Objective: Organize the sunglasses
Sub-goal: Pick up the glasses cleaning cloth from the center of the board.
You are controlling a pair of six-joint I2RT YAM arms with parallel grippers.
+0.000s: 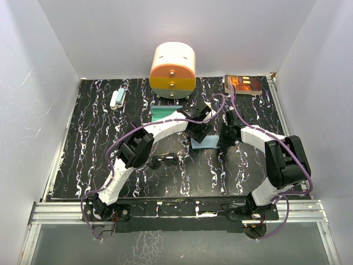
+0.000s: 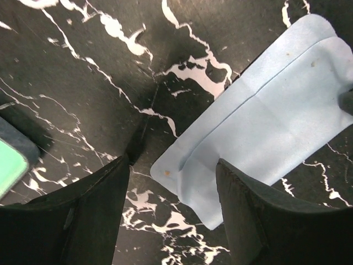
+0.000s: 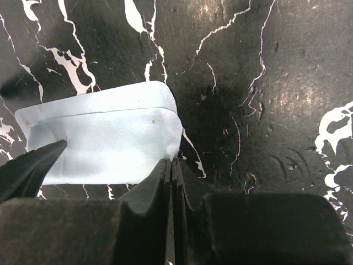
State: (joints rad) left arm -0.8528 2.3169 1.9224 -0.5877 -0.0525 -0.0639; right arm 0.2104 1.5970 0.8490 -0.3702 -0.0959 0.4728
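Observation:
My left gripper closes on the cloth's corner (image 1: pixel 193 141) (image 2: pixel 176 172) next, since one finger meets its shadow on the tabletop.
The sunglasses (image 1: pixel 164 160) lie folded on the black marbled table, near the left arm's elbow, with no gripper touching them. The light-blue cloth (image 1: pixel 205 143) lies flat between the two grippers. My left gripper (image 1: pixel 197 132) is open over the cloth's left end; in the left wrist view its gripper (image 2: pixel 171 185) straddles a corner of the cloth (image 2: pixel 265 127). My right gripper (image 1: pixel 224 140) is shut, and in the right wrist view its gripper (image 3: pixel 172 163) pinches the right edge of the cloth (image 3: pixel 105 143). The teal-lined case (image 1: pixel 163 114) lies open behind the left gripper.
A round white and orange drawer unit (image 1: pixel 172 70) stands at the back centre. A small white and teal object (image 1: pixel 117 98) lies back left. A box with an orange glow (image 1: pixel 243 84) sits back right. White walls enclose the table on three sides.

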